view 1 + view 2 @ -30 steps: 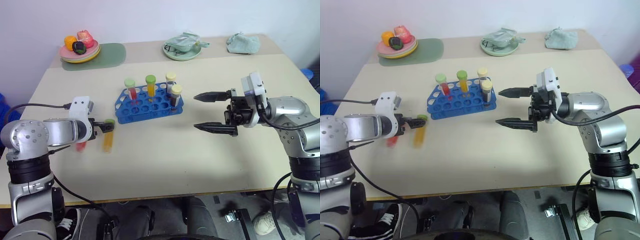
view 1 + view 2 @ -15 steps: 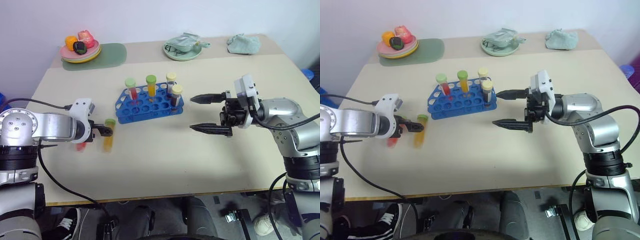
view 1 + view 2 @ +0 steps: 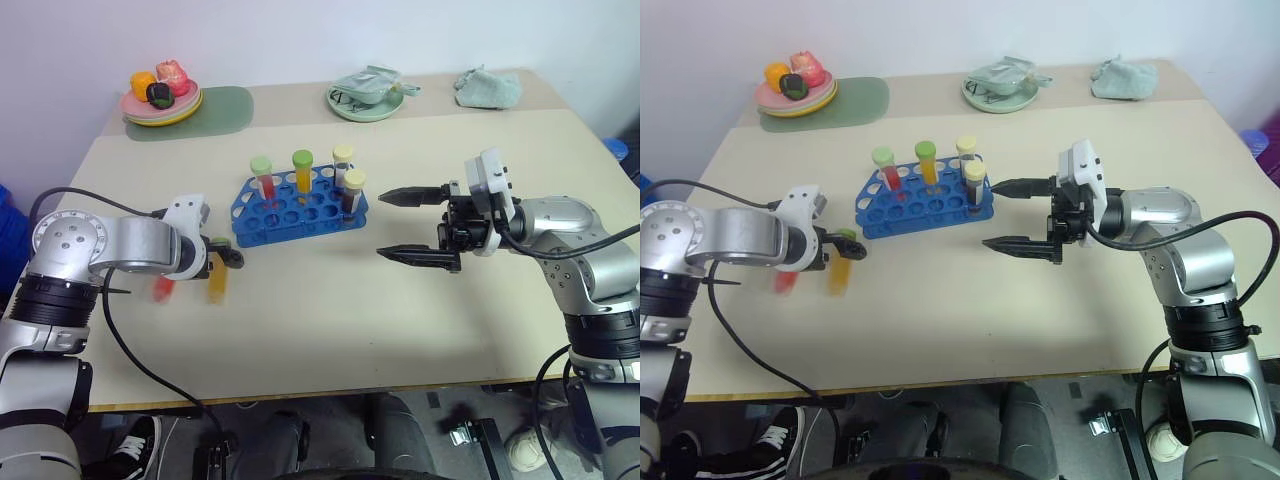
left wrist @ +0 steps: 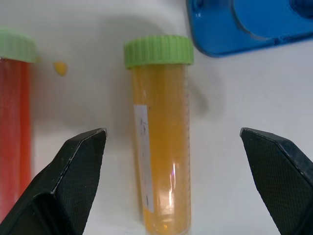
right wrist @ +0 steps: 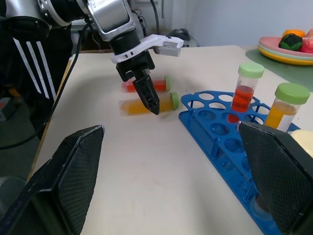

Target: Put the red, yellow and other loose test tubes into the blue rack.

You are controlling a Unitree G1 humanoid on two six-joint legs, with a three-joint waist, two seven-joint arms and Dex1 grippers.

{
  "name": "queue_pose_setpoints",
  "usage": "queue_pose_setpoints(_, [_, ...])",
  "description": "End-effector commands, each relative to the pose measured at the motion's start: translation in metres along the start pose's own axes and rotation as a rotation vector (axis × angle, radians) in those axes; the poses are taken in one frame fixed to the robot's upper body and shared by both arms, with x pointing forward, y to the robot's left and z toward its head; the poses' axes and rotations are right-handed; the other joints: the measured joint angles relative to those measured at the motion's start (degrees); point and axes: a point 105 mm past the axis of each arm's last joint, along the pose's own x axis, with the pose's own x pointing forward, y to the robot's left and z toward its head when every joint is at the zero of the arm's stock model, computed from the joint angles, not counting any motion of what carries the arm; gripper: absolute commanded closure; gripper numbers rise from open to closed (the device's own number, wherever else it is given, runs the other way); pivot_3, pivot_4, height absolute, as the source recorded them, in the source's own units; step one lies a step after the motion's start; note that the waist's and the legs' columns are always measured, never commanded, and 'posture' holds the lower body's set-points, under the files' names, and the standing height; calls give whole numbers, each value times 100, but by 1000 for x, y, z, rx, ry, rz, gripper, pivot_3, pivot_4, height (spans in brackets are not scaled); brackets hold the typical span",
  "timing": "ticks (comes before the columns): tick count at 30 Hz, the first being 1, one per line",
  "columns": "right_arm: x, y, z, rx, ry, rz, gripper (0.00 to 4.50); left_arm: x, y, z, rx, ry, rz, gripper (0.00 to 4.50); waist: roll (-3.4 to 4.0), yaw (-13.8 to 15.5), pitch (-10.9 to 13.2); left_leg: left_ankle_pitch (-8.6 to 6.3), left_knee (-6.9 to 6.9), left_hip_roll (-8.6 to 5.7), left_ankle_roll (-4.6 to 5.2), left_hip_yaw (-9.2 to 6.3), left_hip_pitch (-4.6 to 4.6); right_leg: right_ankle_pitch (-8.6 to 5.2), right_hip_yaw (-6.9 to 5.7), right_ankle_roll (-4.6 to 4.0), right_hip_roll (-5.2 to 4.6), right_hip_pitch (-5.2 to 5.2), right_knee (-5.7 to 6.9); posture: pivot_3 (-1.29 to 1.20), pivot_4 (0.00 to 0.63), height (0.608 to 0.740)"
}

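The yellow tube's body has my left gripper's fingers reaching down beside it, below the green cap, so my left gripper needs to close on the tube.
The blue rack stands mid-table with several capped tubes upright in it. Two loose tubes lie flat to its left: a yellow-orange one with a green cap and a red one with a green cap. My left gripper is open, pointing down over the yellow tube's middle. In the left wrist view the yellow tube lies between the fingers, clear of both, with the red tube outside them. My right gripper hangs open and empty to the right of the rack.
At the back left a plate of fruit sits on a green mat. A green plate with a cloth and a bunched cloth lie at the back right. Bare tabletop stretches in front of the rack.
My left gripper has shifted right toward the rack and its wrist has turned, so the fingers now straddle the yellow tube. The tubes have stayed put, and my right gripper has shifted slightly left, toward the rack.
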Motion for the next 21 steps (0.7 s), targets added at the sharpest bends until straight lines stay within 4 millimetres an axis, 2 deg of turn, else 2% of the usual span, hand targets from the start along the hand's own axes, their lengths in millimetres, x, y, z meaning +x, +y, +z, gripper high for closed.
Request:
queue_pose_setpoints(1, [1,0,12,-55,-20,1,33,-5,2,6,-16,-27,10,0,0,5,0,0,0,0,0,0,0,0,0,0,0,0,0,0,150,740])
queue_pose_setpoints(8, [2,-1,11,-60,-17,-5,33,-2,0,3,-19,-14,1,0,0,2,0,0,1,0,0,0,0,0,0,0,0,0,0,0,150,740])
queue_pose_setpoints(11, [2,-1,11,-60,-14,-6,0,3,1,-4,-29,2,1,850,0,1,0,0,1,0,0,1,0,0,0,0,0,0,0,0,150,740])
queue_pose_setpoints(14, [1,-1,10,-62,-6,-7,0,3,1,-6,-28,1,5,2261,0,1,0,0,0,0,0,0,1,0,0,0,0,0,0,0,150,740])
queue_pose_setpoints(21, [1,-3,8,-68,6,-11,0,4,5,-6,-54,-1,17,2261,0,4,0,0,1,0,0,0,1,0,1,0,0,2,0,0,150,740])
